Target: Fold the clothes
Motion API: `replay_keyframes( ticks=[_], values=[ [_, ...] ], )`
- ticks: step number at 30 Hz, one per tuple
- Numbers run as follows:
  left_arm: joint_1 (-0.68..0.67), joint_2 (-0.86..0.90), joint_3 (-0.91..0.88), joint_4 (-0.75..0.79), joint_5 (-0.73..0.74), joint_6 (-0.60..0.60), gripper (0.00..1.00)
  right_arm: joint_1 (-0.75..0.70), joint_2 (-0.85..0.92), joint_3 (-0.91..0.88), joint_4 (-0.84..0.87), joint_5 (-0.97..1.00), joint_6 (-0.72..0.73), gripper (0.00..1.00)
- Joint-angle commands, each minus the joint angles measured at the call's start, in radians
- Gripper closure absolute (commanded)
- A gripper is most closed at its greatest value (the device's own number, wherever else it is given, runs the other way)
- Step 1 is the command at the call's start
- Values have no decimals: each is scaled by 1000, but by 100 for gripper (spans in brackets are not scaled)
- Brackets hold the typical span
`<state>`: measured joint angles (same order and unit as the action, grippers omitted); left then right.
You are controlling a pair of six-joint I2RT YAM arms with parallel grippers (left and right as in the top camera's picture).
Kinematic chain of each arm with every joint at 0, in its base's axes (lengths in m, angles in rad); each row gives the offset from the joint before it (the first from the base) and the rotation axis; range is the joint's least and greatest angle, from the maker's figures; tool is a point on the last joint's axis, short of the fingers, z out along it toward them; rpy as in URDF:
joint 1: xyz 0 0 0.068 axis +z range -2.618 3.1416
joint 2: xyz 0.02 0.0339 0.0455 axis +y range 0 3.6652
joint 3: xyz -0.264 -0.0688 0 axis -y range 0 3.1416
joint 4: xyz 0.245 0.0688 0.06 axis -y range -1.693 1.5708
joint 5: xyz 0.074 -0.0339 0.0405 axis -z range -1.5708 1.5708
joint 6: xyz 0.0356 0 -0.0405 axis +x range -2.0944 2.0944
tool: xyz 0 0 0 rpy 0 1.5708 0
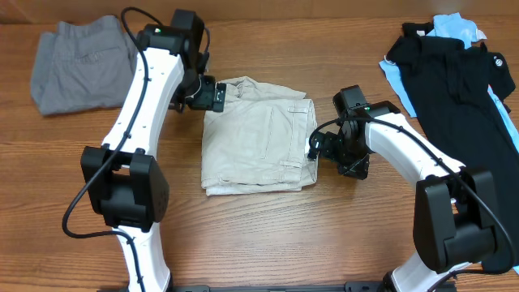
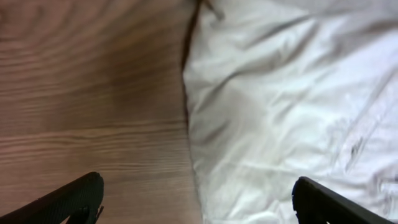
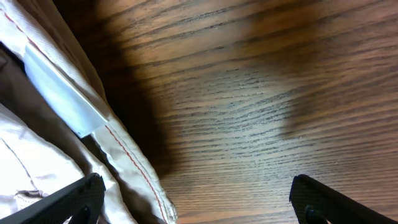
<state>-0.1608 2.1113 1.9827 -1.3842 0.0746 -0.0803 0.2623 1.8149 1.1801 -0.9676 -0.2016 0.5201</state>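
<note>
The left gripper grabs the white shorts by the edge facing the grey shorts (image 2: pixel 196 155) next. Then I lay the folded white shorts on top.
The white shorts (image 1: pixel 258 134) lie folded into a rough square at the middle of the table. My left gripper (image 1: pixel 217 96) hovers at their upper left corner. In the left wrist view it (image 2: pixel 198 202) is open, its fingers (image 2: pixel 81 196) straddling the cloth's edge (image 2: pixel 292 99) with nothing between them. My right gripper (image 1: pixel 316 148) is at the shorts' right edge. In the right wrist view it (image 3: pixel 198 196) is open too, one finger (image 3: pixel 84 193) over the hem (image 3: pixel 124 162) and the other above bare wood.
Grey shorts (image 1: pixel 81 63) lie folded at the back left. A black shirt (image 1: pixel 454 81) lies over a light-blue one (image 1: pixel 454 26) at the back right. The wooden table (image 1: pixel 268 235) shows bare in front of the shorts.
</note>
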Motion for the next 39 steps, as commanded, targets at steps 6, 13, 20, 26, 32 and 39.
replay_keyframes(
  ticks=[6, 13, 20, 26, 32, 39],
  values=[
    [112, -6, -284, 100, 335, 242, 0, -80, -21, 103, -81, 5, -31, 0],
    [129, -6, -494, 290, 486, 259, 0, -102, -21, 104, -93, 6, -76, 0],
    [128, -6, -643, 432, 591, 222, 0, -102, -21, 104, -92, 6, -76, 0],
    [128, -6, -719, 547, 691, 198, 49, -102, -21, 104, -94, 6, -76, 0],
    [129, -6, -715, 625, 608, 123, 96, -101, -21, 104, -98, 6, -77, 0],
    [129, -6, -621, 716, 560, 95, 96, -101, -21, 104, -124, 18, -83, 0]
  ],
)
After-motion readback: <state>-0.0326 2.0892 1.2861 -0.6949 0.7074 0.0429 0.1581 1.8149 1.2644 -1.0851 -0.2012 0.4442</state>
